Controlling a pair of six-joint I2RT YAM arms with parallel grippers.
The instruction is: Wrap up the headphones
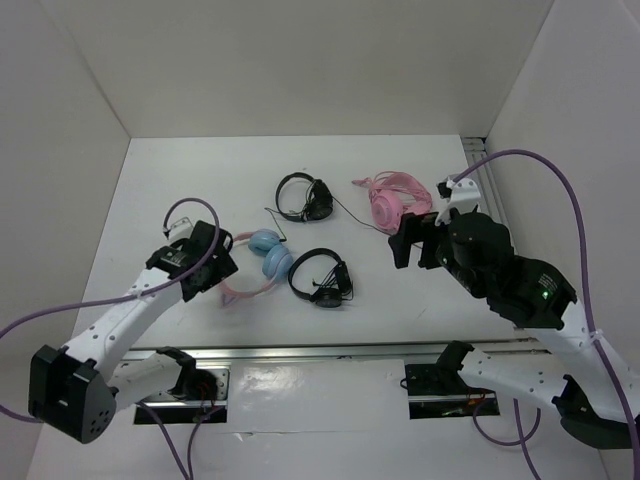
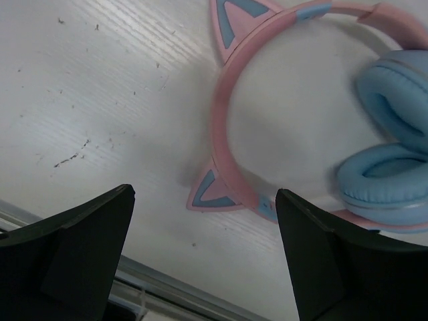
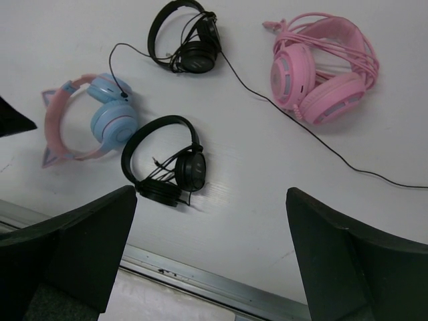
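Note:
My left gripper is to take hold of the headphones (image 1: 262,262) next, by the pink headband between the cat ears. The ear cups then stay free for wrapping.
The headphones (image 1: 262,262) lie flat on the white table left of centre, with light blue ear cups, a pink cat-ear headband and a thin dark cable (image 3: 119,79) curling off the cups. My left gripper (image 1: 207,262) is open and empty, hovering just left of the headband (image 2: 224,134); the blue cups (image 2: 391,144) show at the right of its view. My right gripper (image 1: 412,243) is open and empty, raised over the table's right part. The headphones also show in the right wrist view (image 3: 93,120).
A black pair of headphones (image 1: 320,278) lies just right of the blue ones, another black pair (image 1: 305,197) further back. All-pink headphones (image 1: 392,198) lie back right, their pink cable coiled around them. A metal rail (image 1: 330,350) runs along the near edge.

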